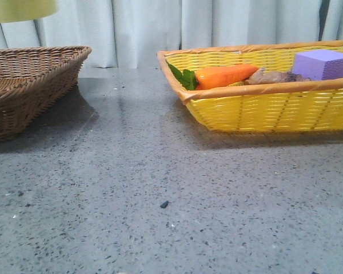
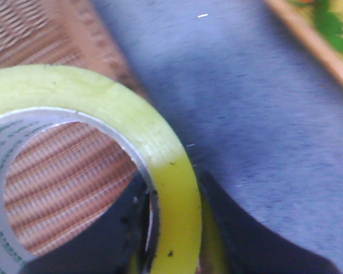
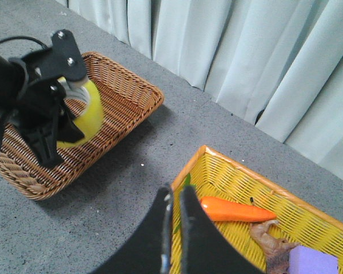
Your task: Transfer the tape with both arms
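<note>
The tape's lower edge is above the brown wicker basket's rim, so I need to keep my left gripper closed, as the tape would drop if I opened now. I should lower the tape about 10 cm into the basket first, then let go.
My left gripper (image 2: pixel 174 188) is shut on the tape (image 2: pixel 160 148), a wide yellow roll with a white core and green lettering. One finger is inside the core and the other is on the outer face. In the right wrist view the left gripper (image 3: pixel 60 123) holds the tape (image 3: pixel 90 111) flat above the brown basket (image 3: pixel 131 91). In the front view only the tape's lower edge (image 1: pixel 20 10) shows at the top left. My right gripper (image 3: pixel 176 194) is shut and empty, high above the near-left rim of the yellow basket (image 3: pixel 228 177).
The brown wicker basket (image 1: pixel 40 63) stands at the left. The yellow basket (image 1: pixel 263 108) at the right holds a carrot (image 1: pixel 226 75), a brown object (image 1: pixel 274 77) and a purple foam block (image 1: pixel 323 64). Grey speckled table lies between them, with curtains behind.
</note>
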{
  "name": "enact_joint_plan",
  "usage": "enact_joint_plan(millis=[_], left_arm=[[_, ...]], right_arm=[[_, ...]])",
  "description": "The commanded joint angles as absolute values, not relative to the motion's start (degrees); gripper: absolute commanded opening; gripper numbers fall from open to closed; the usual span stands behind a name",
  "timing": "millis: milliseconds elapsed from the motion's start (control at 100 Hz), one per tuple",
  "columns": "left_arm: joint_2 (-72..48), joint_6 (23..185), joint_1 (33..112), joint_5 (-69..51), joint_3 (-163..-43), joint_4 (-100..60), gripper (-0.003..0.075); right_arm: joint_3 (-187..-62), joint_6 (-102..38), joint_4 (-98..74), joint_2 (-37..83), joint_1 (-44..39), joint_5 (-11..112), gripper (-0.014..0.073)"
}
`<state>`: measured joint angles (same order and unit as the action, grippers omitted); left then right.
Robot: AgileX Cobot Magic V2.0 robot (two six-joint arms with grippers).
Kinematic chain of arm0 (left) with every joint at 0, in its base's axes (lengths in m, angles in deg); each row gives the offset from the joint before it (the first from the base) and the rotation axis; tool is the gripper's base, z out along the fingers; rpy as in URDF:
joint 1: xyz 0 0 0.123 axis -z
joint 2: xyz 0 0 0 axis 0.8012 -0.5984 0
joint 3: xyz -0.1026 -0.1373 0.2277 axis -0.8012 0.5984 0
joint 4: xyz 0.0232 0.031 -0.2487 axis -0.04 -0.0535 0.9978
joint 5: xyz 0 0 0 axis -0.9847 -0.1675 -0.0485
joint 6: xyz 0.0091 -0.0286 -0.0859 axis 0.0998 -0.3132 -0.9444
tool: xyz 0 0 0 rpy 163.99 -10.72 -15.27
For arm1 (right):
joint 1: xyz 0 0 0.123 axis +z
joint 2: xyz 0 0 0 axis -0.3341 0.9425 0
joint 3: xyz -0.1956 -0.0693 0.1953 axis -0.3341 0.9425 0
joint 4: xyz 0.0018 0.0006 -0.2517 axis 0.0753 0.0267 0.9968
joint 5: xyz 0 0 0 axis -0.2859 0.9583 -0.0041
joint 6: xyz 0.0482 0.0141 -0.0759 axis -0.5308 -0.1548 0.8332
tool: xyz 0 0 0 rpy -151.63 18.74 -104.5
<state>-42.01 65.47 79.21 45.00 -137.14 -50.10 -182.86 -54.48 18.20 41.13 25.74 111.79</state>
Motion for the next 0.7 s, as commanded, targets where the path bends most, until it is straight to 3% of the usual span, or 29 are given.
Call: enact_joint_plan(millis=[0, 200, 390, 690], left_arm=[[-39.57, 64.8, 75.95, 42.16, -137.3, -50.6, -0.0021], [-40.17, 64.8, 71.59, 40.08, -131.43, -49.83, -0.0021], [-40.17, 64.8, 71.48, 31.58, -125.28, -48.59, -0.0021], [-42.05, 64.8, 71.48, 29.1, -123.21, -46.81, -0.0013]], right_arm=[[-184.34, -54.37, 19.79, 39.59, 25.51, 112.79, -0.0074], [-184.34, -54.37, 19.79, 39.59, 25.51, 112.44, -0.0074], [-184.34, -54.37, 19.79, 39.59, 25.51, 112.33, -0.0074], [-184.34, -54.37, 19.79, 39.59, 25.51, 112.33, -0.0074]])
